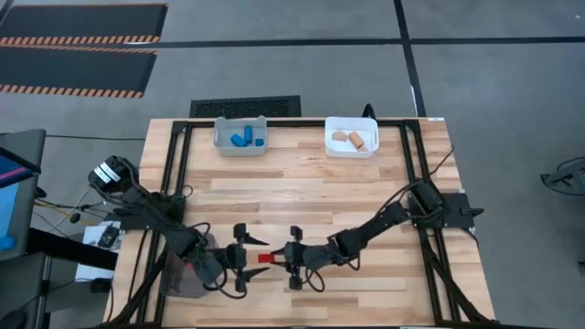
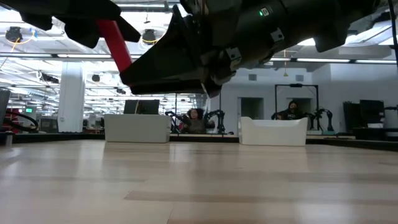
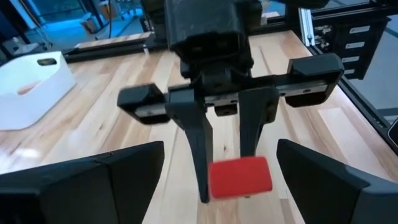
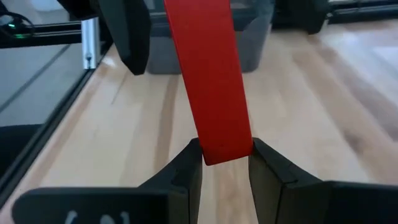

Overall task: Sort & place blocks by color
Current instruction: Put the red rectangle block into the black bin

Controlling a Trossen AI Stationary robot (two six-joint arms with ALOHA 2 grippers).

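Next, my left gripper grabs the red block by its loose end, so that the block gets sorted into the dark bin with the reds.
A long red block hangs above the table near its front edge, with my right gripper shut on one end. Seen in the right wrist view, the block slants steeply up from the fingertips, toward the camera. My left gripper faces it from the table's left, wide open. Its fingers stand on either side of the block's free end without touching it. The low view shows the block tilted, high over the boards. My right gripper pinches the red block's end between its two fingers, one on each long side. The fingers come nearly level from the table's right and lie across the block. The block reaches out toward the table's left, lifted clear of the table.
At the far edge a grey bin holds blue blocks and a white bin holds tan ones. Another grey bin stands under the left arm at the near left. Bare boards lie between the arms and the far bins.
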